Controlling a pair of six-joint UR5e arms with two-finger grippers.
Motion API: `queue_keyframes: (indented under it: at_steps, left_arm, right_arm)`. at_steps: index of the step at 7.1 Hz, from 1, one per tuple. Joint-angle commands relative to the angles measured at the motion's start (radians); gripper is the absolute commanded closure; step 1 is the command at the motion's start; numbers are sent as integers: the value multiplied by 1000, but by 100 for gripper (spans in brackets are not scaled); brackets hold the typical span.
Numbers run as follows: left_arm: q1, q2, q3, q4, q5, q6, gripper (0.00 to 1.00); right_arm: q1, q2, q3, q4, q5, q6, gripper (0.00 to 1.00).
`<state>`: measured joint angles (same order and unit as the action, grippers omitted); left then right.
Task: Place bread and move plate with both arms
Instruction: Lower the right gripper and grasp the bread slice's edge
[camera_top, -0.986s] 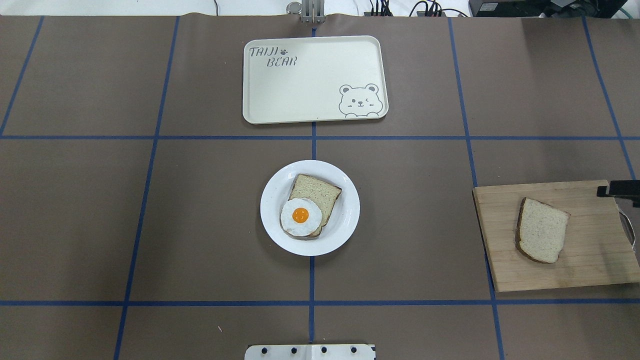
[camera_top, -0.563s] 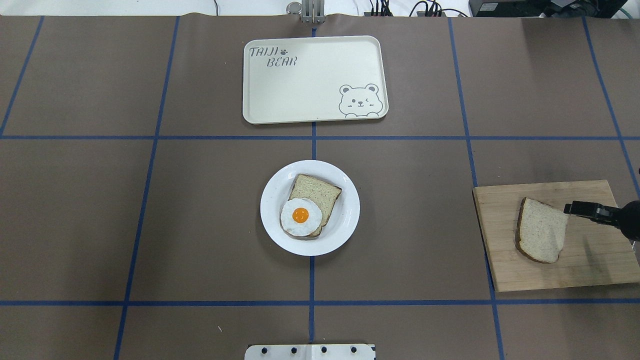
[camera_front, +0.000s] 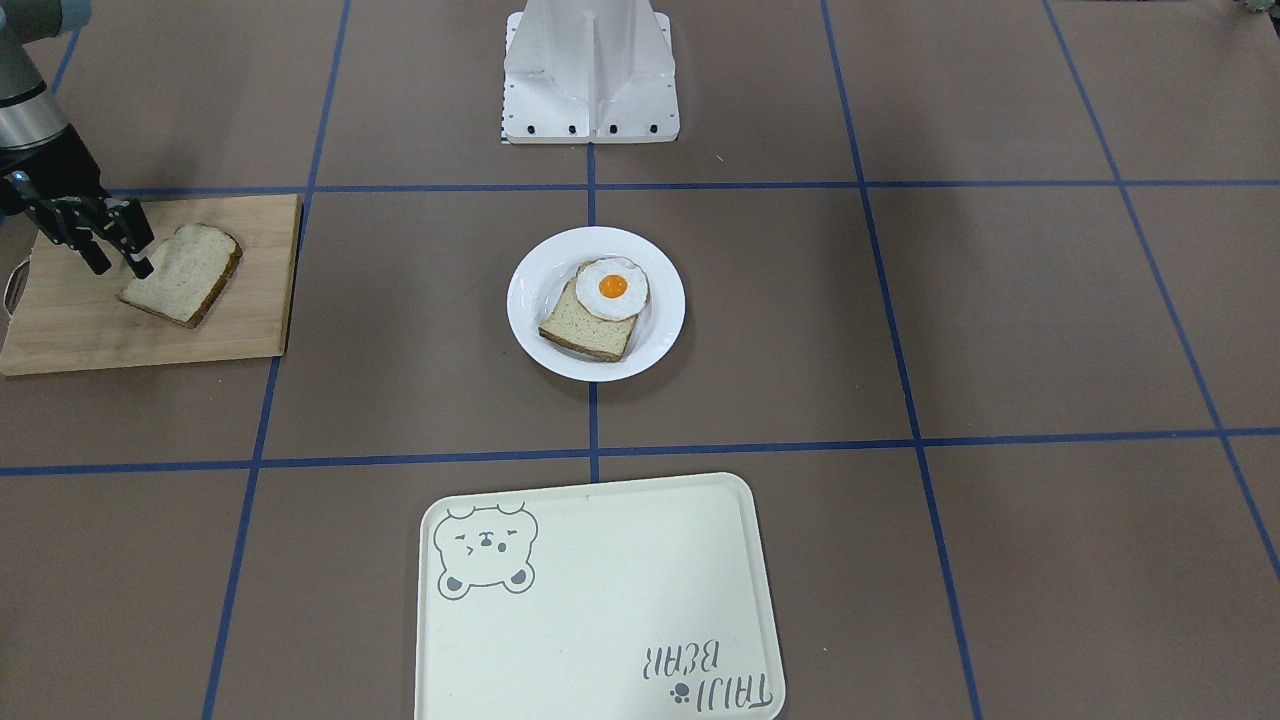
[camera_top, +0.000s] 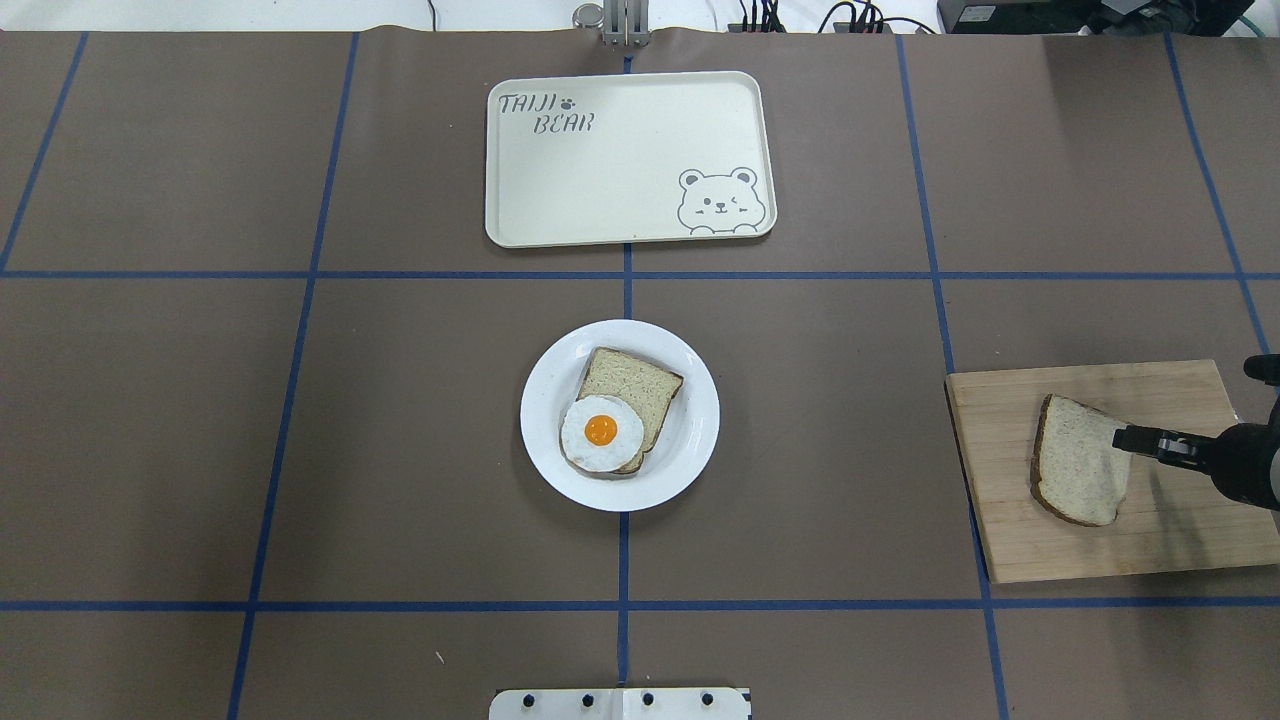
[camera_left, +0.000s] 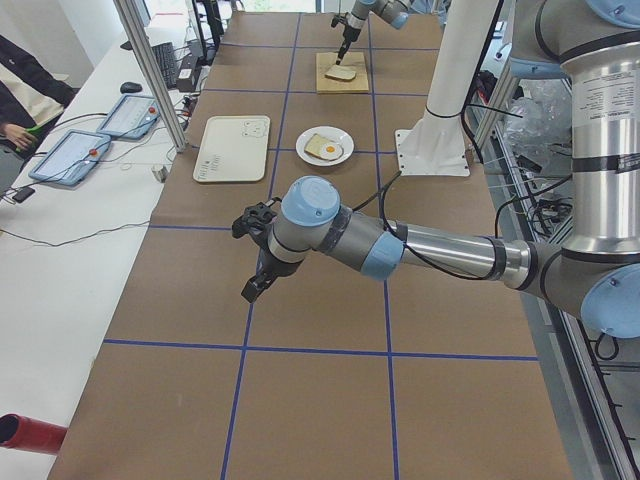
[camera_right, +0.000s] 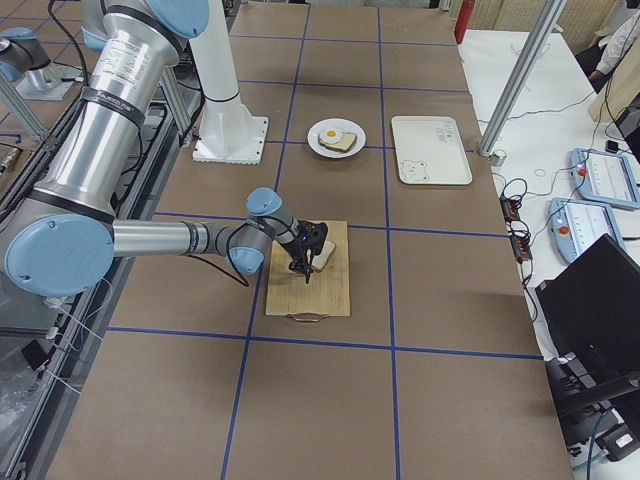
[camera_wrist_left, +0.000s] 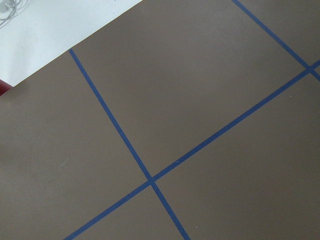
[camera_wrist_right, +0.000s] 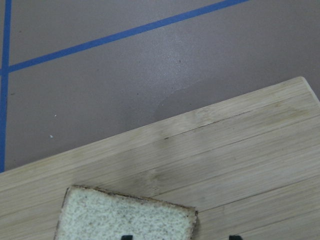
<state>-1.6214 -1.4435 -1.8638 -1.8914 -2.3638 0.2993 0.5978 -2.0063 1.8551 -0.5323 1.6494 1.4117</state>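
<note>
I should next grab the slice by its crust edge (camera_front: 131, 288) with my right gripper, to put the bread on the plate (camera_front: 534, 282).
The plain bread (camera_top: 1078, 478) lies on a wooden cutting board (camera_top: 1180, 545) at the table's right side. My right gripper (camera_top: 1125, 438) is open and hangs just over the slice's right, flat edge; the front-facing view shows its two fingers (camera_front: 143, 266) spread beside the bread (camera_front: 182, 270). In the right wrist view the bread (camera_wrist_right: 125, 219) lies at the bottom, with two fingertips at the frame's lower edge. The white plate (camera_top: 692, 440) sits at the table's centre and holds another slice with a fried egg (camera_top: 601, 431). My left gripper (camera_left: 250, 290) shows only in the exterior left view, high over bare table; it is open.
A cream tray (camera_top: 620, 165) with a bear drawing lies beyond the plate, toward the far edge. The robot's white base (camera_front: 590, 80) stands behind the plate. The left wrist view shows brown table with blue tape lines.
My right gripper has come in from the table's right edge, across the cutting board, up to the bread's right edge. The bread, plate and tray have not moved.
</note>
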Motion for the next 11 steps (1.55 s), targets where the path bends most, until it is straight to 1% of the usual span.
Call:
queue_keyframes:
  at_steps: [1,3,4,6,7,8,9,11]
  left_arm:
    - [0,0,0,0,0,0,2]
    - [0,0,0,0,0,0,2]
    - [0,0,0,0,0,0,2]
    - [0,0,0,0,0,0,2]
    - [0,0,0,0,0,-2,2]
    - [0,0,-2,0,0,-2,2]
    - [0,0,0,0,0,-2,2]
    - [0,0,0,0,0,-2,2]
  right_arm:
    - [-22,3,-10,-5,-16,0,49]
    - [-29,11,-20,-11,-33,-2,56]
    - [-32,15,-22,-11,-33,-2,58]
    - [-38,18,-25,-11,-33,-5,59]
    - [-39,23,-27,-11,-33,-8,62]
    - [-42,24,-28,-11,-33,-14,78]
    - [-46,23,-28,-11,-34,-16,100]
    - [-32,20,-19,-11,-19,-33,100]
